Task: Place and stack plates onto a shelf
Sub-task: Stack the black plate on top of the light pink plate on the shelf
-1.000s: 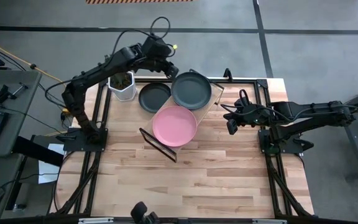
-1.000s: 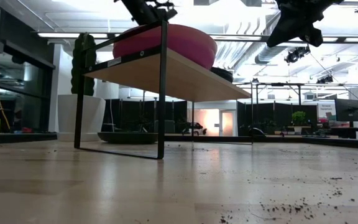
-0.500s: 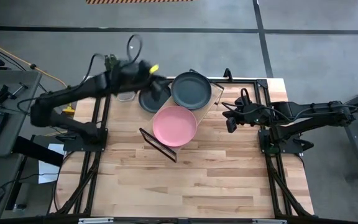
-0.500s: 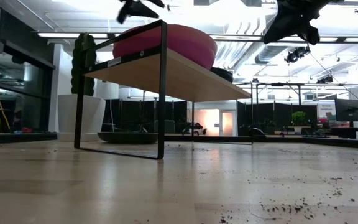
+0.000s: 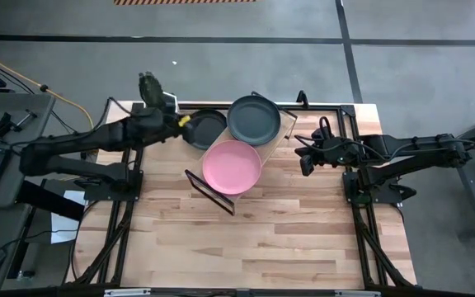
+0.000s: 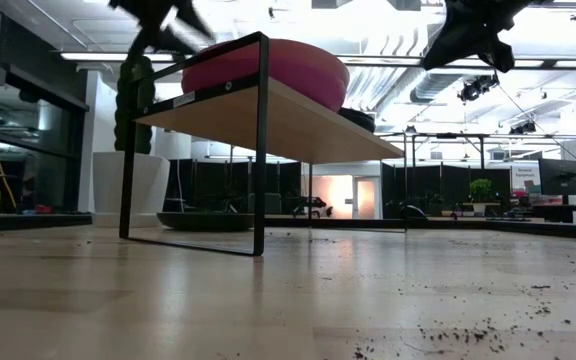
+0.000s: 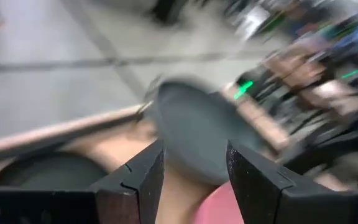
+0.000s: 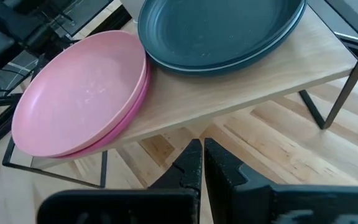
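I need to stack the black plate on the light pink plate on the shelf, so next I should grab the black plate's rim with my left gripper.
A light pink plate lies on a magenta one at the near end of the wooden shelf. A dark teal plate lies at the shelf's far end. A dark grey plate rests flat on the table left of the shelf. My left gripper hangs open and empty just left of that dark plate; its wrist view shows the fingers apart. My right gripper is shut and empty, hovering right of the shelf, fingers together.
A white pot with a cactus stands at the table's far left corner, close to my left arm. The shelf's black wire legs stand mid-table. The near half of the tabletop is bare wood with some scattered dirt.
My left arm has swung fast from above the far edge by the dark teal plate toward the table's left, and the gripper now sits about as high as before, beside the dark grey plate. The plates and the shelf have stayed put.
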Motion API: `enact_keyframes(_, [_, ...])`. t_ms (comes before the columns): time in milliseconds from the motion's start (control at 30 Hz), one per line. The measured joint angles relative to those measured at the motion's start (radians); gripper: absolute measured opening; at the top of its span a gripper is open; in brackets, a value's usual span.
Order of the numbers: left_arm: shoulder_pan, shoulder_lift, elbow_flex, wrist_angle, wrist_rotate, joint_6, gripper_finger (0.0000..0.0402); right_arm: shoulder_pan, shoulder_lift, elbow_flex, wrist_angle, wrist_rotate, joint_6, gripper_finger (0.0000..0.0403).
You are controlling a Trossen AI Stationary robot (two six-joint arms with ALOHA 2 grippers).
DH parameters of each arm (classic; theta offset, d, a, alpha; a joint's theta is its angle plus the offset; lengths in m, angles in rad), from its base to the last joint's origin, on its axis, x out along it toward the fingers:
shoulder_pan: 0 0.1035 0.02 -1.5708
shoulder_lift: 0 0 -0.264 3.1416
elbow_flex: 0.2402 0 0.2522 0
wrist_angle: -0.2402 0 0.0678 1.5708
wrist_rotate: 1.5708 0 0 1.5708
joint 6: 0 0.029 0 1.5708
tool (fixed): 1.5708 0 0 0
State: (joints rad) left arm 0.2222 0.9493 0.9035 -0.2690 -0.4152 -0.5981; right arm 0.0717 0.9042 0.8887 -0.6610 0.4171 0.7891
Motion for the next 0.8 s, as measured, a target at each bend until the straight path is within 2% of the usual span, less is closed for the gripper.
enact_keyframes(133, [0.007, 0.035, -0.001, -0.264, -0.083, -0.139, 0.0158, 0.0, 0.0, 0.0, 0.0, -0.001, 0.021, 0.0])
enact_keyframes(267, [0.044, 0.103, -0.001, -0.52, -0.112, -0.328, 0.0158, 0.0, 0.0, 0.0, 0.0, -0.001, 0.019, 0.0])
enact_keyframes(367, [0.071, 0.161, -0.002, -0.622, -0.119, -0.469, 0.0158, 0.0, 0.0, 0.0, 0.0, -0.001, 0.019, 0.0])
enact_keyframes(433, [0.082, 0.197, -0.005, -0.619, -0.119, -0.531, 0.0158, 0.0, 0.0, 0.0, 0.0, -0.001, 0.022, 0.0])
enact_keyframes(633, [0.101, 0.28, -0.089, -0.42, -0.073, -0.588, 0.0158, 0.0, 0.0, 0.0, 0.0, -0.001, 0.022, 0.0])
enact_keyframes(800, [0.115, 0.315, -0.166, -0.382, -0.073, -0.756, 0.0158, 0.0, 0.0, 0.0, -0.001, -0.001, 0.041, 0.0])
